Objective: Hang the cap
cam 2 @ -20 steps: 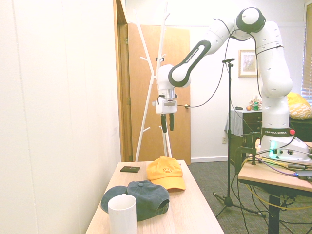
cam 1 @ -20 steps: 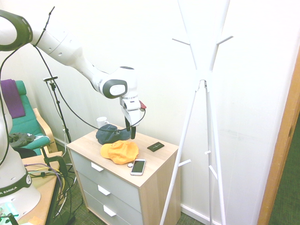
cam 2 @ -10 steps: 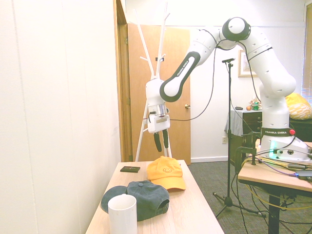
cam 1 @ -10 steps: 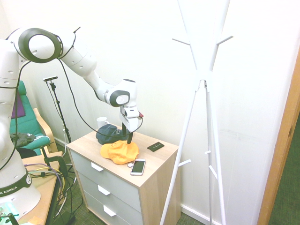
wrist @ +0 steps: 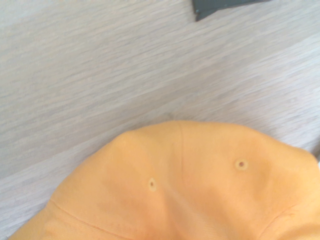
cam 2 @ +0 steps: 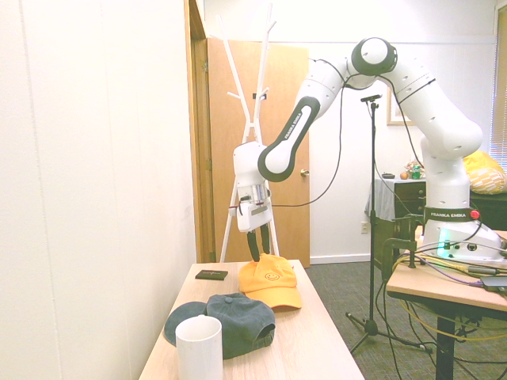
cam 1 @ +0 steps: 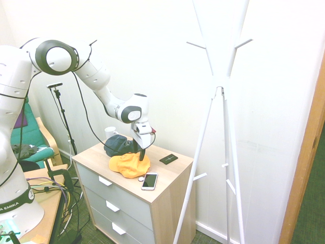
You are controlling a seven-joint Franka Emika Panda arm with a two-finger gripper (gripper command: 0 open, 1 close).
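Observation:
The cloth top of the cap stands in a soft dome above its flat brim (cam 2: 277, 298). I will pinch the cap's top (cam 2: 268, 260) with my gripper next.
The cap (cam 1: 129, 165) is bright yellow-orange and lies on the wooden dresser top (cam 1: 94, 155); its brim points away from the wall and a small emblem shows on its crown (cam 2: 271, 279). My gripper (cam 1: 141, 153) hangs just above the rear edge of the crown, fingers pointing down and open with nothing between them (cam 2: 257, 252). The lower half of the wrist view is filled by the cap (wrist: 190, 185), with its seam and eyelets showing from close up. A white coat stand (cam 1: 219, 91) rises beside the dresser.
A dark blue cap (cam 1: 120, 145) and a white mug (cam 1: 109, 132) sit behind the yellow one. A phone (cam 1: 149, 181) lies at the dresser's front edge, and a flat black object (cam 1: 168, 158) lies near the wall. The wall runs close along the dresser.
The arm has come down and moved toward the wall, bringing the open gripper from well above the dresser to just over the yellow cap. Nothing on the dresser moved.

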